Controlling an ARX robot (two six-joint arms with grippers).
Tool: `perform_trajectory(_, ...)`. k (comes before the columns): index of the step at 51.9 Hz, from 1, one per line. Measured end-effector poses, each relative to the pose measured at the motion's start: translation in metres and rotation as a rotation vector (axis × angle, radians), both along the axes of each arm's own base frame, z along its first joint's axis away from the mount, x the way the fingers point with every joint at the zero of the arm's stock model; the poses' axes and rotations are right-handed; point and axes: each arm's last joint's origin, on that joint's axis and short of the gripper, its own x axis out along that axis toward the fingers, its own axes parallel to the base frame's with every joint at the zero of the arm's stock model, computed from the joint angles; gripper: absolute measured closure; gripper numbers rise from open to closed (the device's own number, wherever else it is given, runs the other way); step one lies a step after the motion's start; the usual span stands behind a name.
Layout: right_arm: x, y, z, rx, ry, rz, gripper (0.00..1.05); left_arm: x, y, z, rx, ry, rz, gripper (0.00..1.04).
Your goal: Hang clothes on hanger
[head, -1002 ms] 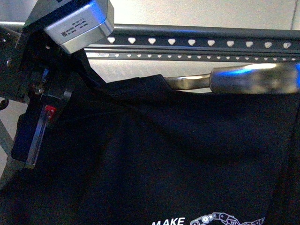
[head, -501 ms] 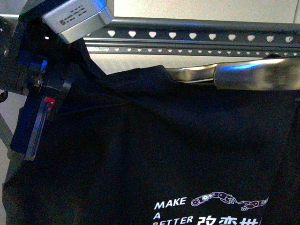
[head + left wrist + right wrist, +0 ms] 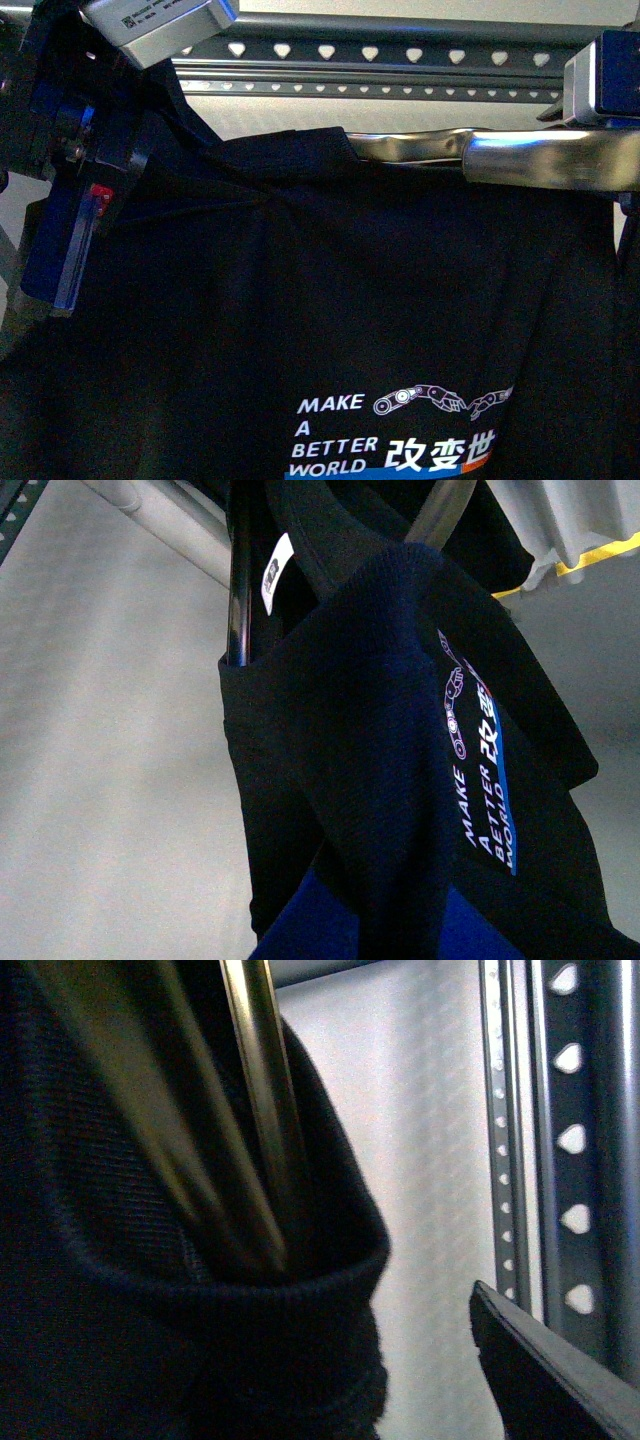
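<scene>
The T-shirt needs to hang on the hanger, so I will grab the black T-shirt's shoulder (image 3: 415,172) next with my right gripper.
The black T-shirt (image 3: 330,290) hangs in front of me, its white-and-blue print (image 3: 395,440) low in the front view. A shiny metal clothes hanger (image 3: 420,150) runs through its collar. Behind it is the grey rack's top rail (image 3: 400,52) with heart-shaped holes. My left gripper (image 3: 385,920) is shut on the T-shirt's cloth, which drapes between its blue fingers (image 3: 290,925); its arm (image 3: 70,210) stands at the upper left. My right gripper is open: one dark finger (image 3: 545,1370) shows beside the collar (image 3: 250,1280), apart from it, near the rail (image 3: 575,1140).
A second, thinner holed rail (image 3: 380,90) runs just under the top one. My right arm's grey housing (image 3: 603,80) is at the upper right, in front of the rails. A pale wall lies behind the rack. The T-shirt fills most of the front view.
The T-shirt has risen in the front view, so more of the print now shows. The rails sit higher in the picture. My right arm's grey housing has come into view at the upper right.
</scene>
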Motion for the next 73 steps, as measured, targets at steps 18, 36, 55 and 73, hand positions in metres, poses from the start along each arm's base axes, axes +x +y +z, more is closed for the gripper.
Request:
perform_trajectory(18, -0.004, -0.01, -0.02, 0.049, 0.075, 0.003, 0.96, 0.0, 0.0, 0.0, -0.008, -0.002, -0.019, 0.87)
perform_trajectory(36, -0.022, -0.035, -0.06, 0.194, 0.397, -0.123, 0.98, -0.002, 0.0, 0.003, -0.013, -0.01, -0.026, 0.28)
perform_trajectory(55, -0.054, -0.047, -0.098, 0.59, 0.625, -0.227, 0.98, 0.006, 0.007, 0.01, -0.331, -0.006, 0.375, 0.06)
perform_trajectory(73, -0.09, -0.018, -0.049, 1.029, 0.862, -0.386, 0.99, -0.019, 0.049, 0.048, -1.182, 0.31, 0.934, 0.19)
